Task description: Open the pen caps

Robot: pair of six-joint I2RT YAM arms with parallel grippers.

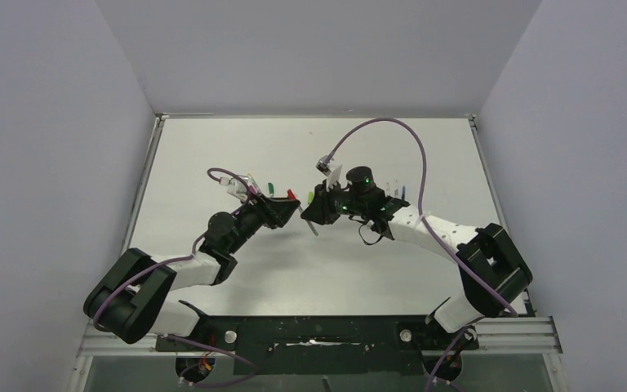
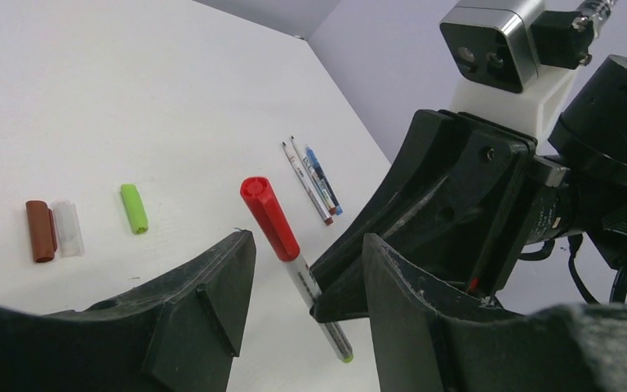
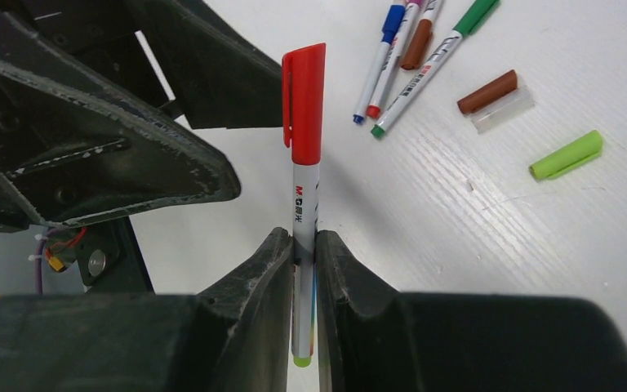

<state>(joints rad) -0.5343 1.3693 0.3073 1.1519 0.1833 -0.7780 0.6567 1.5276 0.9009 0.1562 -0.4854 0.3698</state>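
Observation:
My left gripper grabs the pen's red cap (image 3: 304, 102) next, to open it. My right gripper holds the white body of the pen.
My right gripper (image 3: 304, 245) is shut on the white barrel of a pen (image 3: 304, 208) and holds it above the table. The pen's red cap (image 3: 304, 102) is on and points toward my left gripper. My left gripper (image 2: 306, 253) is open; its jaws stand on either side of the pen, just below the red cap (image 2: 269, 216), not touching it. In the top view both grippers, left (image 1: 288, 209) and right (image 1: 312, 214), meet at the table's middle. Loose caps lie on the table: lime (image 2: 134, 207), maroon (image 2: 41, 231) and a clear one (image 2: 68, 229).
Four more pens (image 3: 412, 57) lie side by side on the table beyond the held pen, with blue, red, brown and green ends; three others, at the table's right, show in the left wrist view (image 2: 314, 180). The loose lime cap (image 3: 566, 155) and maroon cap (image 3: 486, 91) lie near them.

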